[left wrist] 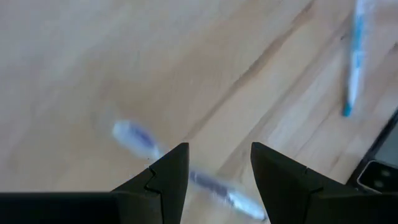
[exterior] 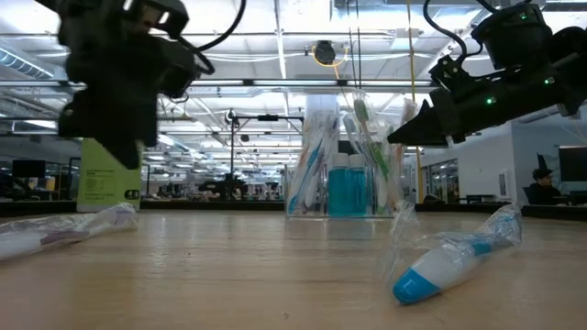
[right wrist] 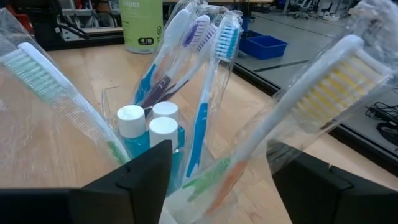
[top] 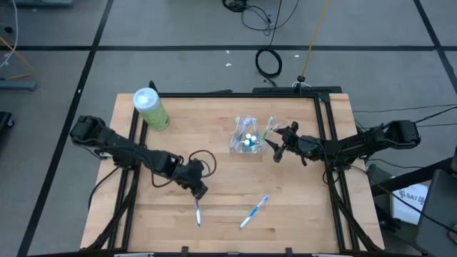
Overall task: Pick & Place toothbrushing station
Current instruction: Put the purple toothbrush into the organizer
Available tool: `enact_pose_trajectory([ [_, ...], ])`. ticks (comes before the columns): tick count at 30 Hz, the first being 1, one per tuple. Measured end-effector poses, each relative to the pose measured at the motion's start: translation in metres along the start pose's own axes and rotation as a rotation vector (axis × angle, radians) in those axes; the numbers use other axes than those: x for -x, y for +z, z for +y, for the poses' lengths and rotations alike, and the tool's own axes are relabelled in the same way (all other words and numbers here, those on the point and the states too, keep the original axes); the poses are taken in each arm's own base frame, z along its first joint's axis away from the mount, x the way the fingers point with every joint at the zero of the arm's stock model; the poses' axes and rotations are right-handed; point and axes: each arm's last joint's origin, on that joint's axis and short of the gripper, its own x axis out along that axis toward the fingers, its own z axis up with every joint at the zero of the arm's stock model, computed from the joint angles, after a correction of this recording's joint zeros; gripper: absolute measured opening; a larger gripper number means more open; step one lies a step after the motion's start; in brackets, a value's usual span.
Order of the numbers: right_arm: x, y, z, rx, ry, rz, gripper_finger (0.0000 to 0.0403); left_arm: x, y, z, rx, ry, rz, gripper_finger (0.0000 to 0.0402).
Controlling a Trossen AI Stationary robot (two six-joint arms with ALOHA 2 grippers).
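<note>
My left gripper should next grab the white-and-purple toothbrush by its handle (top: 198,215) to stand it with the bristles up in the clear cup (top: 246,141).
The clear cup (top: 246,141) stands right of the table's middle, with several wrapped toothbrushes and teal, white-capped tubes (right wrist: 155,134) upright in it. My right gripper (right wrist: 217,186) is open beside the cup. Its fingers stand on either side of the lower handle of a wrapped, yellow-bristled toothbrush (right wrist: 323,87) that leans out of the cup; no touch shows. My left gripper (left wrist: 219,180) is open, pointing down above a wrapped white-and-purple toothbrush (left wrist: 140,138) lying flat near the front edge. A wrapped blue toothbrush (top: 253,212) lies flat to its right.
A large green canister (top: 151,108) with a white lid stands at the far left of the table. A black frame rail (top: 325,135) runs along the table's right side, under my right arm. Bare wood lies between the cup and the two loose toothbrushes.
</note>
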Motion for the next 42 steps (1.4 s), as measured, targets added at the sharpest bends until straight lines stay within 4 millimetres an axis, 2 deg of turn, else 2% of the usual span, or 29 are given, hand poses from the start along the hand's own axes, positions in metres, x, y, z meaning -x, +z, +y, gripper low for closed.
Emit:
enact_pose_trajectory([
  [6,0.000,0.000,0.000,0.003,-0.002,0.000,0.0267,0.000,-0.022,0.003,0.165,0.095,0.053,0.0177],
  [11,0.000,0.000,0.000,0.007,-0.003,-0.002,0.0267,-0.001,-0.030,0.005,0.236,0.132,-0.009,0.0177],
  [23,-0.002,0.007,-0.004,-0.011,-0.021,-0.064,0.0267,-0.043,-0.036,0.007,0.240,0.186,0.037,0.0177],
  [31,-0.004,0.008,-0.009,-0.020,-0.047,-0.065,0.0267,-0.046,-0.032,0.009,0.249,0.193,0.031,0.0174],
  [34,-0.004,0.008,-0.010,-0.021,-0.050,-0.065,0.0267,-0.046,-0.029,0.010,0.239,0.200,0.030,0.0152],
  [42,-0.004,0.008,-0.010,-0.021,-0.049,-0.064,0.0267,-0.047,-0.020,0.015,0.151,0.222,0.017,0.0056],
])
